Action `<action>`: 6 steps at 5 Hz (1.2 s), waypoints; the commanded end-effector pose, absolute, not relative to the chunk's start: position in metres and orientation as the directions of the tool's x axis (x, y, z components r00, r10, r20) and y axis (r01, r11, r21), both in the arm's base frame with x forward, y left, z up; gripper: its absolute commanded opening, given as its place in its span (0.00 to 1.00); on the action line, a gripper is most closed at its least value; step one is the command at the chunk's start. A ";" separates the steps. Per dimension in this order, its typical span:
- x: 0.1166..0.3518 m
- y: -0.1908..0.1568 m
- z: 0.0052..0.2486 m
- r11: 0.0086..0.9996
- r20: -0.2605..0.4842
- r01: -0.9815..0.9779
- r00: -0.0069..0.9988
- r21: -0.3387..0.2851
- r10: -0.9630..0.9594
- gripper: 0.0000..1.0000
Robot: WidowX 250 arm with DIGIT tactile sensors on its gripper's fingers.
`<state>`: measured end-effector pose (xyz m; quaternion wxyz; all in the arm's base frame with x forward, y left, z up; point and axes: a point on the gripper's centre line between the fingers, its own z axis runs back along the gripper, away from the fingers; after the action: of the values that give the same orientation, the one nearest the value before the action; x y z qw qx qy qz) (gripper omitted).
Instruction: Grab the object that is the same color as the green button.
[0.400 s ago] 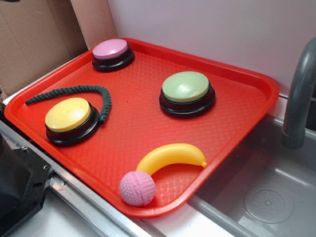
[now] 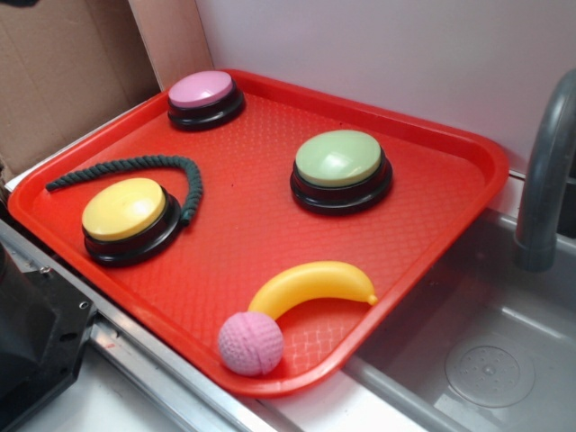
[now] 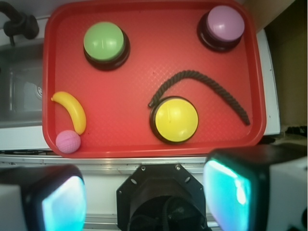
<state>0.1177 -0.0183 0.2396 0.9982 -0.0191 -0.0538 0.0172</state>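
Observation:
My gripper grabs the dark green twisted rope by its curved middle next, to pick up the object matching the green button.
The object, a dark green twisted rope, lies on the red tray, curled around the far side of the yellow button. In the wrist view the rope arcs above that yellow button. The pale green button on its black base stands mid-tray, and at top left in the wrist view. My gripper is open with nothing between its fingers, hanging high over the robot base, short of the tray's near edge. It does not show in the exterior view.
A pink button stands at the tray's far corner. A yellow banana and a pink knit ball lie near the front rim. A metal sink with a grey faucet is on the right; cardboard on the left.

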 end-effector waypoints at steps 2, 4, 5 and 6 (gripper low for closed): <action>0.199 0.047 0.176 0.686 0.011 -0.698 0.699 -0.203 0.715 1.00; 0.223 0.079 0.105 0.300 0.111 -0.934 0.283 -0.194 0.953 1.00; 0.243 0.092 0.059 0.218 0.110 -0.963 0.202 -0.157 0.973 1.00; 0.248 0.096 0.034 0.200 0.096 -0.969 0.187 -0.148 0.978 1.00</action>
<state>0.2518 0.0831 0.0223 0.7756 -0.0176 -0.0623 0.6279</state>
